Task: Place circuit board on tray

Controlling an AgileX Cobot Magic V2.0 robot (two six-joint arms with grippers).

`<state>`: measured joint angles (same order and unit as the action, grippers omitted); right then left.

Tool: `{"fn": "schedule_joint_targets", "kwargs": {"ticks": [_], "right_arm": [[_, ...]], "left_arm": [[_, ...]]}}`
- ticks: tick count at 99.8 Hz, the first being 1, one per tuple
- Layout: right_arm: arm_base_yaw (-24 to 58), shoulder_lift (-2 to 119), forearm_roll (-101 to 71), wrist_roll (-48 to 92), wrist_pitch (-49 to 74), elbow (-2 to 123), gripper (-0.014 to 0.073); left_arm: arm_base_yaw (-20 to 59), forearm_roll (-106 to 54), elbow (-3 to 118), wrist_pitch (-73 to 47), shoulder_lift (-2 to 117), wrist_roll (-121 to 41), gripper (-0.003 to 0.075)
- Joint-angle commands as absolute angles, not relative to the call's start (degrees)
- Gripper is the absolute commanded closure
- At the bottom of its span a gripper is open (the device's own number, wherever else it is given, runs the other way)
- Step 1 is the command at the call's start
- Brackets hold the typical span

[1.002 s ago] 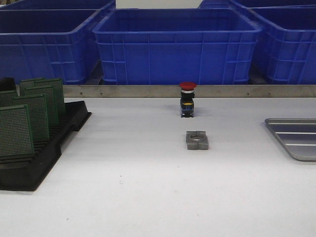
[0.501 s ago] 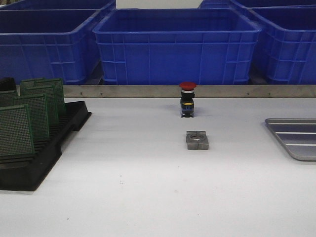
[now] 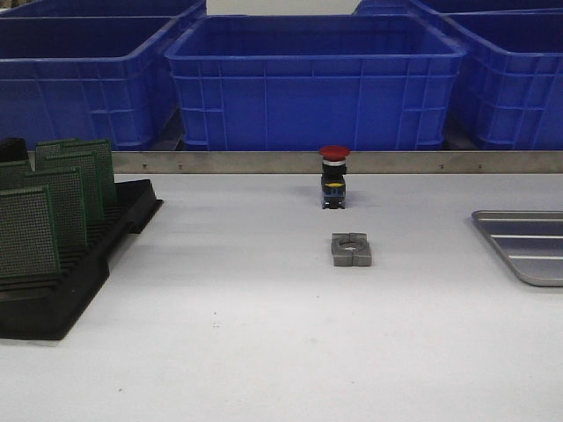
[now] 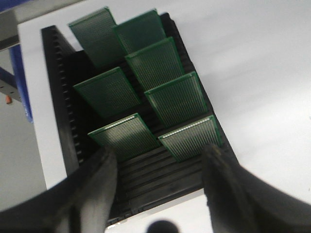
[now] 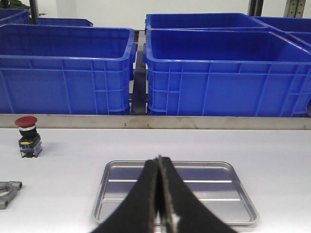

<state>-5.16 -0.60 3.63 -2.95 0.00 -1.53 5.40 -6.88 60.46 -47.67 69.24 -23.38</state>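
Observation:
My left gripper needs to take hold of the nearest circuit board by its upper edge next, because the board's bottom is in the rack and another board stands close behind it.
Several green circuit boards stand upright in a black slotted rack at the table's left. In the left wrist view the boards stand in the rack's far slots, and my left gripper is open and empty above the rack's empty near end, its fingers spread wide. The silver metal tray lies empty at the right edge. In the right wrist view the tray lies just beyond my right gripper, which is shut and empty. Neither gripper shows in the front view.
A red-capped push button stands mid-table, also in the right wrist view. A grey metal block lies in front of it. Big blue bins line the back behind a metal rail.

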Motion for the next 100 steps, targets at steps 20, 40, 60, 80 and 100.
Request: {"fn": "schedule_joint_targets", "kwargs": {"ticks": [20,40,60,80,100], "right_arm": [[-5.23,-2.05,4.1,-2.91,-3.85,-0.81,0.0655],[-5.23,-2.05,4.1,-2.91,-3.8,-0.82,0.0655],[-5.23,-2.05,4.1,-2.91,-3.8,-0.82,0.0655],[-5.23,-2.05,4.1,-2.91,-3.8,-0.82,0.0655],[-5.23,-2.05,4.1,-2.91,-3.8,-0.82,0.0655]], "left_arm": [[5.72,-21.05,71.62,-58.98,81.84,-69.35,0.0311],[5.72,-20.54,73.05,-58.99,87.27,-77.95,0.0311],[5.72,-20.29,73.05,-57.15,90.18,-84.32,0.0311],[5.72,-19.04,73.05,-56.5,94.41,-84.33,0.0311],[5.72,-18.92,73.05,-56.09,97.92,-84.33,0.033]]}}
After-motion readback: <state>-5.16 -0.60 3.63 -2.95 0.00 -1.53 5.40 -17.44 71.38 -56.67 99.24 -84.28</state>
